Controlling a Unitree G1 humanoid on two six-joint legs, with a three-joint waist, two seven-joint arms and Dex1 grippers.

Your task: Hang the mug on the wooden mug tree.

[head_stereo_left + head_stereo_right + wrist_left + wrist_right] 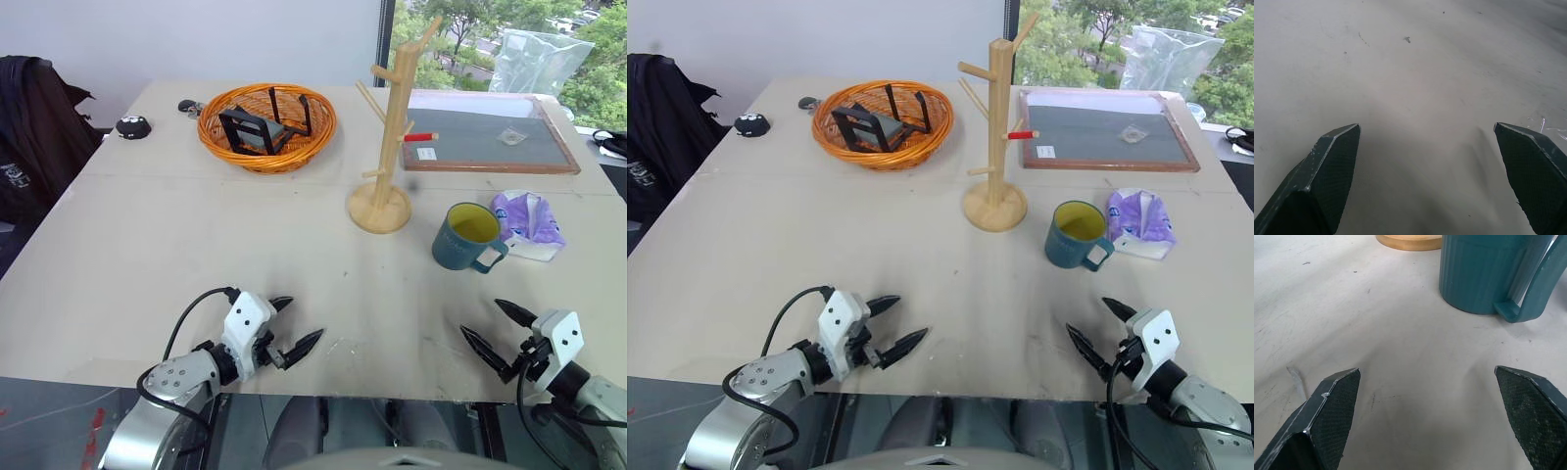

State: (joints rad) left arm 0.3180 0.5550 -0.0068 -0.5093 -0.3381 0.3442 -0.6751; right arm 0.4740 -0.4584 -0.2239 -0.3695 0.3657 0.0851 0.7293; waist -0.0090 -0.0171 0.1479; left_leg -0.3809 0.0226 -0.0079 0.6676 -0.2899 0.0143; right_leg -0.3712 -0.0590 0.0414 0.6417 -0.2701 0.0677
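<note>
My right gripper grabs the mug by its slim handle (pixel 493 257) next, since the mug's round body (pixel 456 245) is wide for the fingers.
The teal-blue mug (pixel 467 237) with its yellow-green inside stands upright on the table, handle toward the near right. It stands to the right of the wooden mug tree (pixel 387 147), which is upright on its round base and has one red-tipped peg. My right gripper (pixel 500 333) is open and empty near the table's front edge, a short way in front of the mug (pixel 1488 274). At the front left my left gripper (pixel 292 326) is open over bare table, with nothing between its fingers.
An orange wicker basket (pixel 266 127) holding a black stand sits behind and left of the tree. A framed grey board (pixel 487 142) lies at the back right. A purple tissue pack (pixel 529 223) lies right beside the mug. Small dark objects (pixel 132 125) sit far left.
</note>
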